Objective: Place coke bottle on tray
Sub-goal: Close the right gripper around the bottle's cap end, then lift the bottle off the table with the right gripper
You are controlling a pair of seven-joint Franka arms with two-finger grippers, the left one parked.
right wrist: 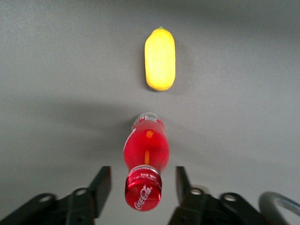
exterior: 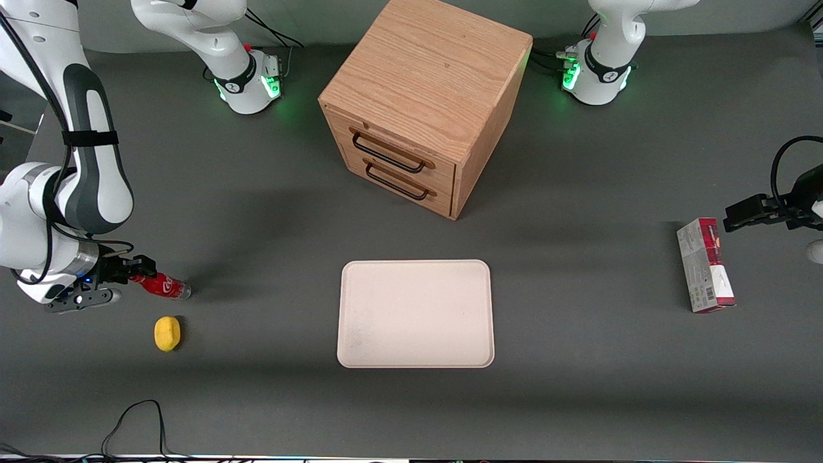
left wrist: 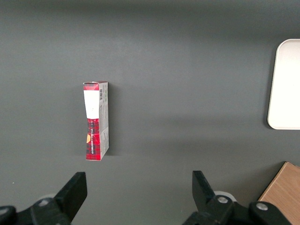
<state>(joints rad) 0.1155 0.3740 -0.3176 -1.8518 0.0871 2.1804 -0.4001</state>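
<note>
My right gripper should next grab the coke bottle by its red cap (exterior: 136, 278), to place the bottle on the cream-beige tray (exterior: 416, 314).
The coke bottle (exterior: 164, 286) stands upright on the grey table toward the working arm's end, red cap pointing up at my gripper and silvery base down. My right gripper (exterior: 143, 270) is over the bottle at the cap end. In the right wrist view the gripper (right wrist: 142, 180) is open, with one finger on each side of the bottle's (right wrist: 145, 150) cap and a gap on both sides. The cream-beige tray (exterior: 416, 314) lies flat and bare at the table's middle, nearer the front camera than the cabinet. Its edge shows in the left wrist view (left wrist: 286, 84).
A yellow lemon (exterior: 168, 334) lies just nearer the front camera than the bottle, and shows in the right wrist view (right wrist: 160, 58). A wooden drawer cabinet (exterior: 427, 96) stands farther back. A red-and-white carton (exterior: 705, 265) lies toward the parked arm's end.
</note>
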